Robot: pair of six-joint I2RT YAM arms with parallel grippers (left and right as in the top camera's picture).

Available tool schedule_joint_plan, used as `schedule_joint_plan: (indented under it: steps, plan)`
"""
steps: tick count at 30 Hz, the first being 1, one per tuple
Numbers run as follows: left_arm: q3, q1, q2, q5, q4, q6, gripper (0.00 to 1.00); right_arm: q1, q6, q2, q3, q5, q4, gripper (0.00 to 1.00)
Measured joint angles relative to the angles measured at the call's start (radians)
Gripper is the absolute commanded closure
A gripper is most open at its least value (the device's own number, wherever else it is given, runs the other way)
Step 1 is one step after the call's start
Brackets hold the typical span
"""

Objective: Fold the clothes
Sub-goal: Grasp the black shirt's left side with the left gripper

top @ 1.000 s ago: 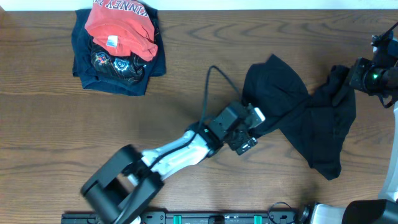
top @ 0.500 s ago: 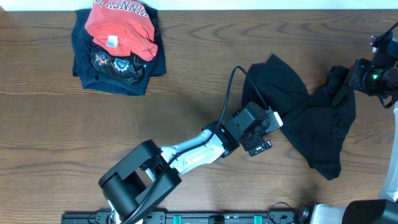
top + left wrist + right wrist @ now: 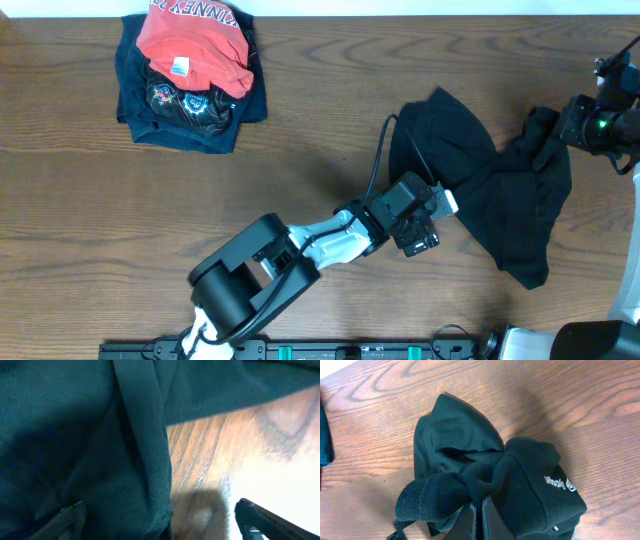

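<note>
The left gripper grips the black garment by its seamed edge (image 3: 157, 492) next, opposite my right gripper's hold, to spread it for folding.
The black garment (image 3: 485, 175) lies crumpled on the wooden table at the right. My left gripper (image 3: 438, 208) sits at its lower left edge. In the left wrist view the fingers (image 3: 160, 525) are wide apart, with a seamed fabric edge (image 3: 145, 450) between them. My right gripper (image 3: 562, 124) is at the garment's upper right corner. In the right wrist view its jaws (image 3: 480, 507) are shut on a bunched fold of the black garment (image 3: 455, 445). A small white logo (image 3: 560, 483) shows on the fabric beside them.
A folded red shirt (image 3: 195, 40) lies on a folded navy shirt (image 3: 190, 105) at the back left. The left arm's cable (image 3: 378, 160) loops over the table next to the garment. The table's far edge (image 3: 400, 14) runs along the top.
My left arm has reached further right, bringing its gripper up to the garment's lower left edge. The right gripper and its bunch of fabric have stayed put.
</note>
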Motion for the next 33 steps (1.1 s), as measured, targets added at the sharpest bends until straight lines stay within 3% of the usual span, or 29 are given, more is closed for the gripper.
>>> schedule_joint_plan:
  steps: [10, 12, 15, 16, 23, 33]
  plan:
    - [0.007, -0.001, 0.019, -0.105, 0.023, -0.001, 0.51, 0.000, 0.000, 0.000, 0.000, -0.008, 0.000, 0.99]
    - [0.008, -0.001, 0.019, -0.134, 0.023, 0.002, 0.62, 0.000, 0.000, 0.000, 0.000, -0.008, 0.000, 0.99]
    - [0.008, -0.001, 0.019, -0.174, 0.012, -0.004, 0.88, 0.000, 0.000, 0.000, 0.000, -0.008, 0.000, 0.99]
    - [0.008, -0.001, 0.019, -0.188, 0.007, 0.000, 0.92, 0.000, 0.000, 0.000, 0.000, -0.008, 0.000, 0.99]
    - [0.009, -0.001, -0.070, -0.293, -0.105, 0.004, 0.94, 0.000, -0.020, 0.000, 0.000, -0.009, 0.001, 0.99]
    - [0.026, 0.074, -0.592, -0.478, -0.397, -0.003, 0.94, 0.000, -0.043, -0.090, -0.001, -0.040, -0.013, 0.99]
